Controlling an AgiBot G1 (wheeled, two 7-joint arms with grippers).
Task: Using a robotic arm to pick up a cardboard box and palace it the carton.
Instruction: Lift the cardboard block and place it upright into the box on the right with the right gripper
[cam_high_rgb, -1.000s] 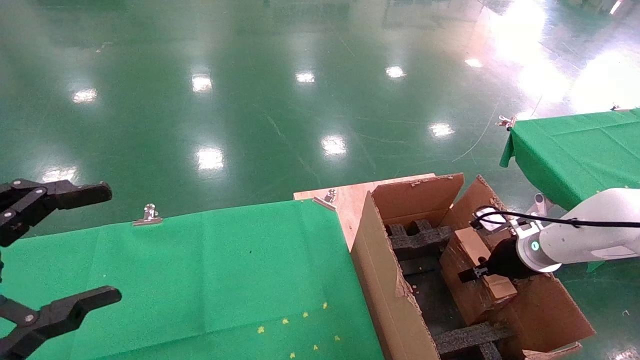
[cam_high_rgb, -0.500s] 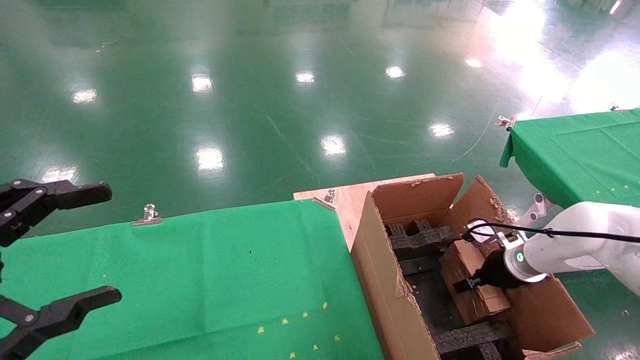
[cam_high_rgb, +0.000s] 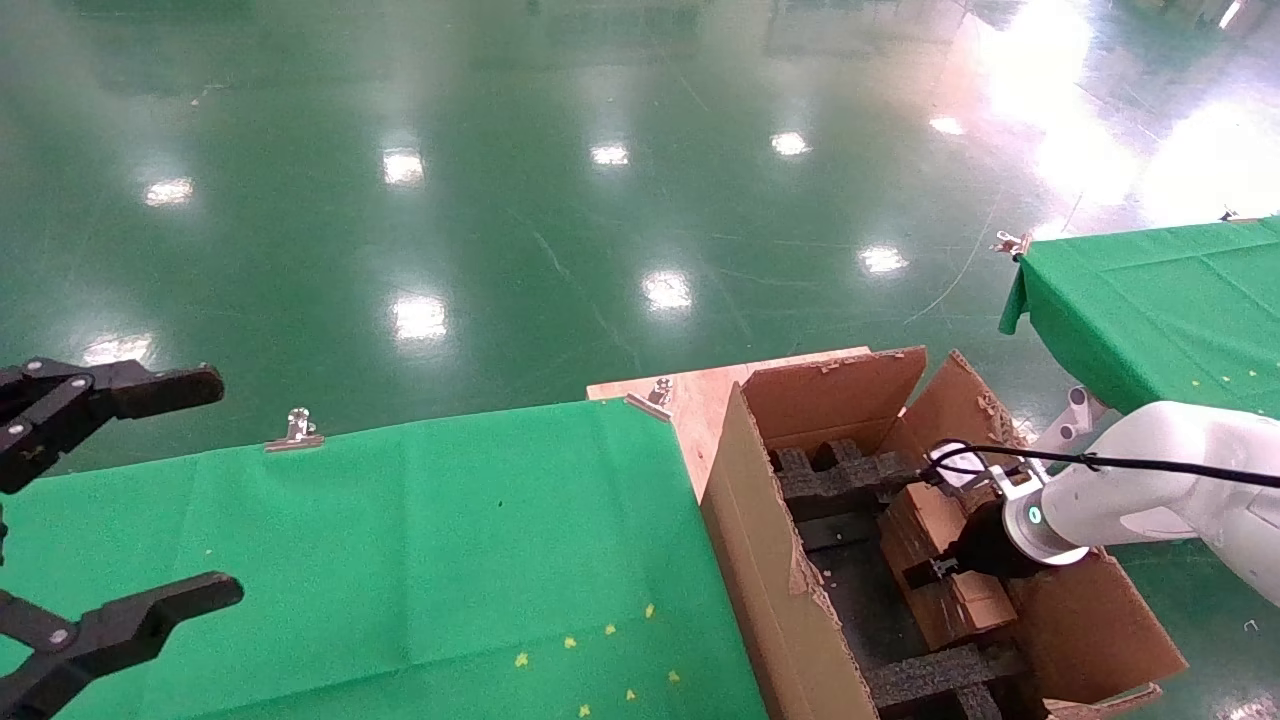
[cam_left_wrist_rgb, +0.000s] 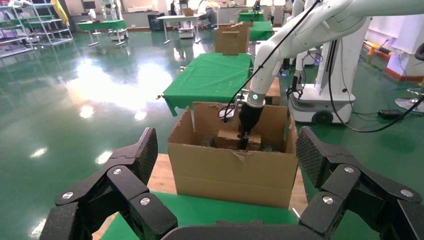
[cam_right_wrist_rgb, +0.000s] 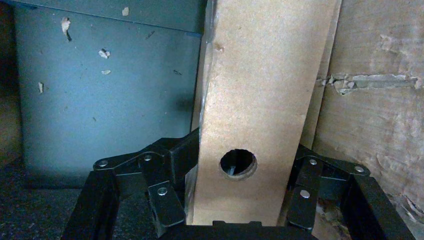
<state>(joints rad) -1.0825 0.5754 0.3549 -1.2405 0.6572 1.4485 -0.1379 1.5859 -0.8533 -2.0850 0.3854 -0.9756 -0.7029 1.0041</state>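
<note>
I should open my right gripper now. The cardboard box would drop down further, because its lower edge is in the gap beside the black panel and most of it is still above the gap.
The robotic arm (cam_high_rgb: 1150, 495) on my right reaches into the carton (cam_high_rgb: 770, 560). Its right gripper (cam_high_rgb: 928, 572) is shut on the cardboard box (cam_high_rgb: 935, 510), held on edge low inside the carton against the right-hand wall. In the right wrist view the cardboard box (cam_right_wrist_rgb: 260, 90) fills the space between the gripper's (cam_right_wrist_rgb: 242, 152) fingers (cam_right_wrist_rgb: 175, 155), its round hole facing the camera. Black foam blocks (cam_high_rgb: 840, 475) lie on the carton floor. My left gripper (cam_high_rgb: 190, 490) is open and empty, parked at the far left over the green table. The left wrist view shows the carton (cam_left_wrist_rgb: 235, 170) with the box (cam_left_wrist_rgb: 230, 137) inside.
A green-clothed table (cam_high_rgb: 400, 540) stands left of the carton, with metal clips (cam_high_rgb: 297, 430) on its far edge. A wooden board (cam_high_rgb: 700, 395) shows under the carton. A second green table (cam_high_rgb: 1150, 300) stands at the right. Shiny green floor lies beyond.
The right gripper has moved down and a little left, carrying the cardboard box deeper into the carton. The left arm has not moved.
</note>
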